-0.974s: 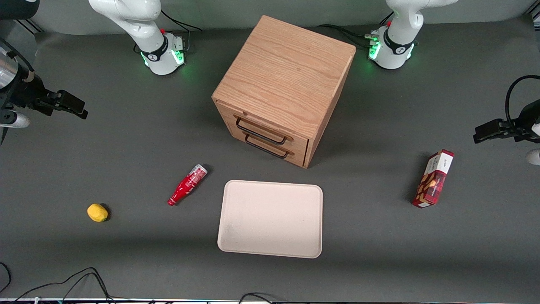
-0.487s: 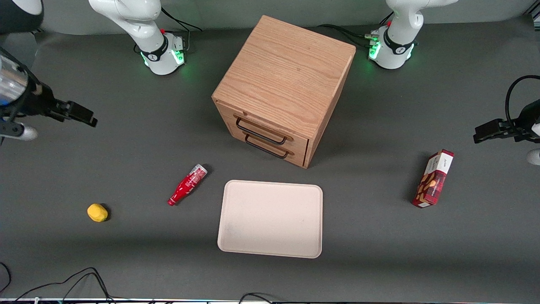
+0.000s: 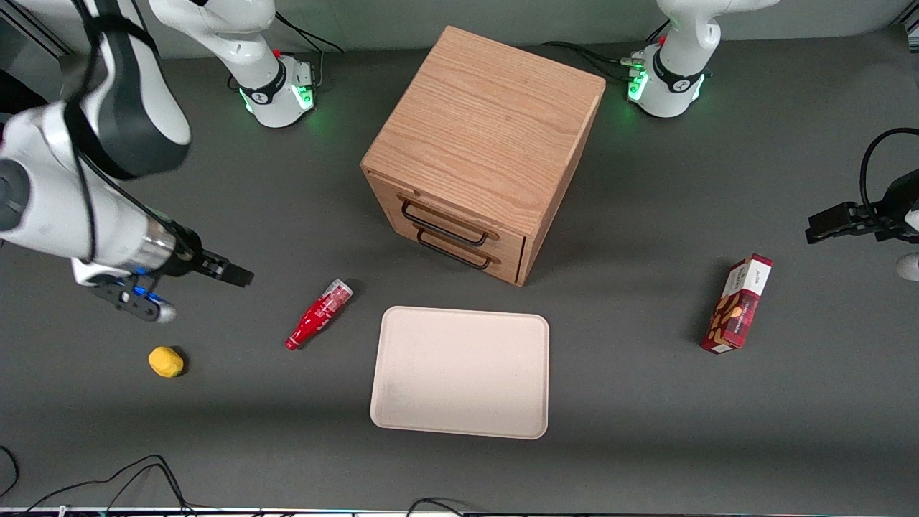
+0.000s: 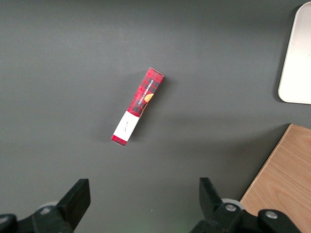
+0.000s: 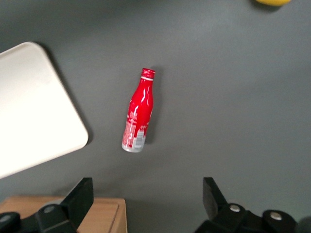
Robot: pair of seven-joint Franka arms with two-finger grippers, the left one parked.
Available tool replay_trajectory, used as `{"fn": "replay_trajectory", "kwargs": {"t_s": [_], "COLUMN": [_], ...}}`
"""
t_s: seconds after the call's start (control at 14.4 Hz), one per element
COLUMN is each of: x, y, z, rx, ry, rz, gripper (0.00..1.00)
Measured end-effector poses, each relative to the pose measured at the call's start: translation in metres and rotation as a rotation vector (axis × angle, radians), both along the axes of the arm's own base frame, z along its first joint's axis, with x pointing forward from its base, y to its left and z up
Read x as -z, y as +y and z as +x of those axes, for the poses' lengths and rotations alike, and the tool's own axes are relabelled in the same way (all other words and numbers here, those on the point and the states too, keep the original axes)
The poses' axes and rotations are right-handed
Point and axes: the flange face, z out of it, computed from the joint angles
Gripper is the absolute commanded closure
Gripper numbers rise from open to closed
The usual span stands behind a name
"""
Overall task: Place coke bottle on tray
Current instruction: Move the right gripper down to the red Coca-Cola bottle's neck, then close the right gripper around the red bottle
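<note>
The coke bottle is lying on its side, long and slim. To keep the cap end (image 3: 293, 343) from tipping, my gripper should grab the bottle around its middle (image 3: 319, 315) next.
The coke bottle (image 3: 320, 314) is slim and red. It lies on its side on the grey table beside the tray, cap pointing toward the front camera. The pale beige-pink tray (image 3: 459, 370) lies flat in front of the drawer cabinet and has nothing on it. My right gripper (image 3: 233, 273) hovers above the table, apart from the bottle, toward the working arm's end. In the right wrist view the gripper (image 5: 147, 189) is open and holds nothing. That view also shows the bottle (image 5: 137, 114) and a corner of the tray (image 5: 29, 107).
A wooden two-drawer cabinet (image 3: 481, 151) stands farther from the front camera than the tray. A yellow lemon (image 3: 166, 361) lies toward the working arm's end. A red snack box (image 3: 738, 304) lies toward the parked arm's end. Cables run along the front edge.
My right arm has swung in from the table's end toward the bottle and nearer to the front camera. The bottle and tray have not moved.
</note>
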Motion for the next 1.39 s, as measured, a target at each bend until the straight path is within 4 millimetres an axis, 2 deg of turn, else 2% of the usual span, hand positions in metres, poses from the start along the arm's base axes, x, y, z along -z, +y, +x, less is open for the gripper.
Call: {"fn": "replay_trajectory", "kwargs": {"t_s": [0.14, 0.35, 0.49, 0.63, 0.9, 1.39], "x": [0.046, 0.124, 0.16, 0.182, 0.208, 0.251], "y": [0.011, 0.015, 0.022, 0.031, 0.051, 0.06], "z": [0.009, 0.019, 0.024, 0.026, 0.023, 0.002], "rx": [0.051, 0.112, 0.14, 0.158, 0.188, 0.205], "ry": [0.005, -0.009, -0.019, -0.035, -0.032, -0.04], "rz": [-0.02, -0.066, -0.061, -0.055, -0.064, -0.09], "gripper": [0.0, 0.0, 0.0, 0.0, 0.0, 0.0]}}
